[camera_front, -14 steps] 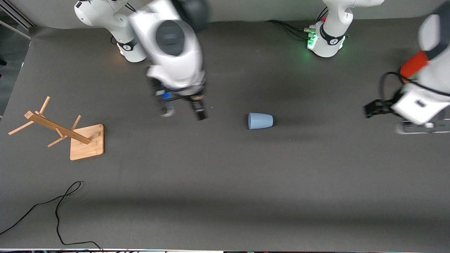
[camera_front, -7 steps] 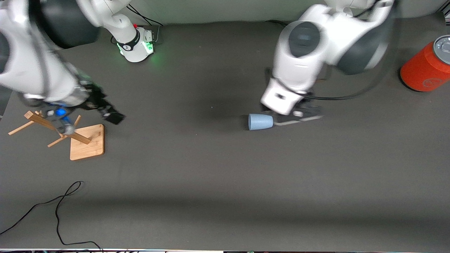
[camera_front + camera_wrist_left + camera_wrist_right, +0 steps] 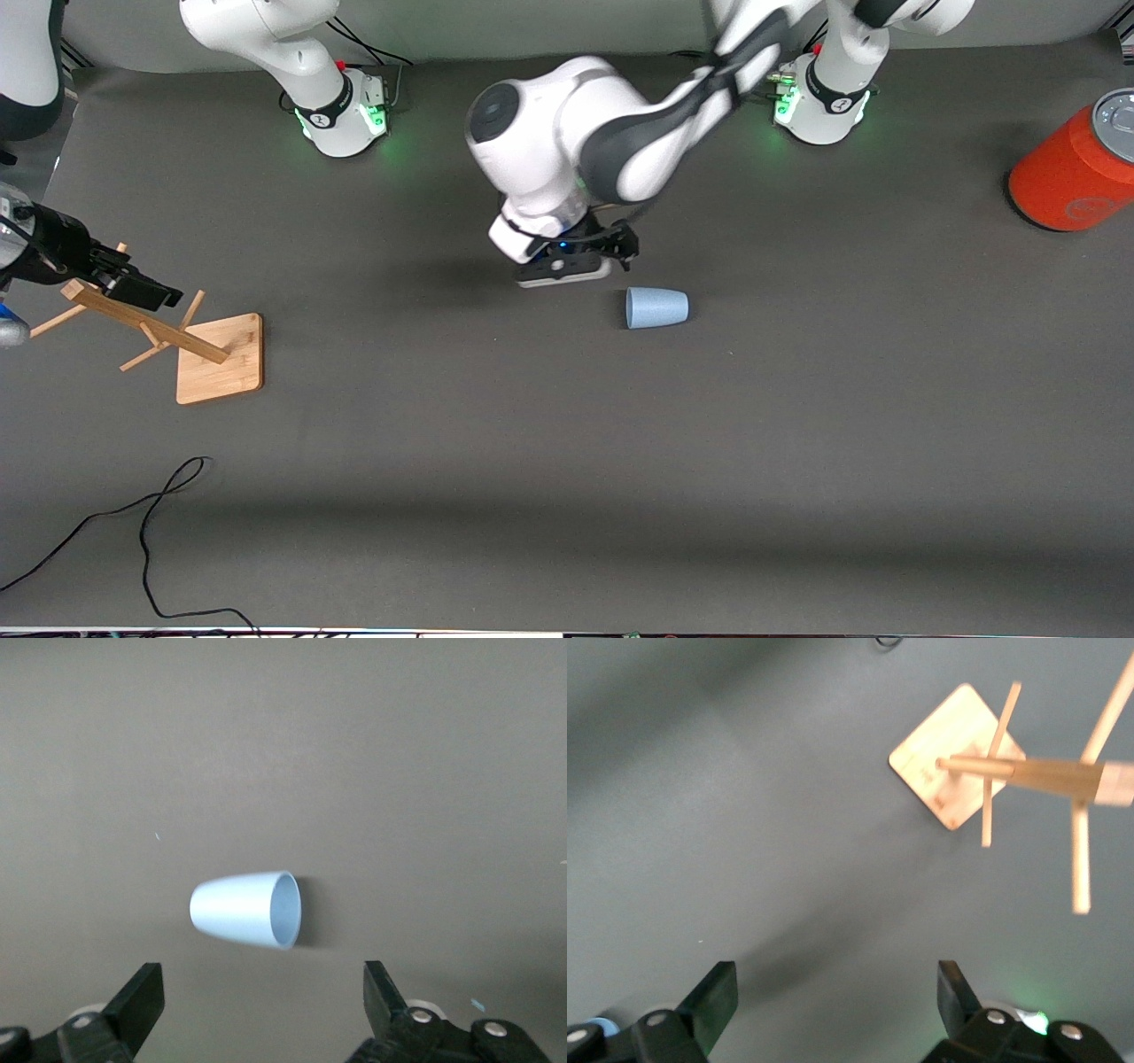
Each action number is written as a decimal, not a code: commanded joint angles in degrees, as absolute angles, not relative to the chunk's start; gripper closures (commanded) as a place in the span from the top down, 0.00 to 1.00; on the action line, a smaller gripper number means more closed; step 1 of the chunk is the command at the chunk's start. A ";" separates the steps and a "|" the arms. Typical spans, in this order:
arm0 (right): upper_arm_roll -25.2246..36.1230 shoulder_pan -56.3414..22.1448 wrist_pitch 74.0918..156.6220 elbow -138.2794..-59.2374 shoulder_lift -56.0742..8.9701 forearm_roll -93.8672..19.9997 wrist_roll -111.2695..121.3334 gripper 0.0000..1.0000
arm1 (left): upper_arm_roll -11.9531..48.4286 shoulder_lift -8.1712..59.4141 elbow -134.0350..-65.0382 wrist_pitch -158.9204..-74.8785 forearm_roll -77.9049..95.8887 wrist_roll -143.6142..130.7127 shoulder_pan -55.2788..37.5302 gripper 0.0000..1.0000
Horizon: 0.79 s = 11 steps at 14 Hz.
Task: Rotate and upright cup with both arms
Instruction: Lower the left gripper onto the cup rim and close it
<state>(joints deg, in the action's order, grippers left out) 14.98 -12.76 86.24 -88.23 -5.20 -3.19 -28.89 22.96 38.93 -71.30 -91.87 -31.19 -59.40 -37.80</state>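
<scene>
My left gripper is to grab the cup's thin rim at its opening (image 3: 629, 308) next, since the cup is lying on its side with a round, tapering body (image 3: 661, 307).
The pale blue cup (image 3: 656, 307) lies on its side near the middle of the table, its mouth toward the right arm's end. In the left wrist view the cup (image 3: 246, 921) lies apart from the fingers, outside the gap between them. My left gripper (image 3: 576, 257) is over the table beside the cup's mouth. It is open and empty in its own view (image 3: 261, 1001). My right gripper (image 3: 133, 283) hangs over the wooden rack at the right arm's end of the table. It is open and empty in its own view (image 3: 833, 1001).
A wooden mug rack (image 3: 142, 323) stands upright on its square base (image 3: 221, 357); it also shows in the right wrist view (image 3: 1028, 771). A large orange cylinder (image 3: 1076, 168) stands at the left arm's end. A black cable (image 3: 146, 532) lies near the front edge.
The left arm swung in from its end of the table, over the cup, to beside its mouth. The right arm swung away to over the rack. The cup has not moved.
</scene>
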 commanded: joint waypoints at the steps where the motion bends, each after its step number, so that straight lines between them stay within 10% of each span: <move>1: 5.65 -3.72 90.70 -95.89 0.88 -1.05 -20.86 1.00 | 22.06 45.95 -67.68 -89.91 -36.64 -55.66 -40.25 1.00; 11: 0.53 2.46 94.75 -93.16 0.00 -0.79 -2.64 1.00 | 20.66 51.50 -75.40 -87.99 -45.70 -34.12 -40.61 0.97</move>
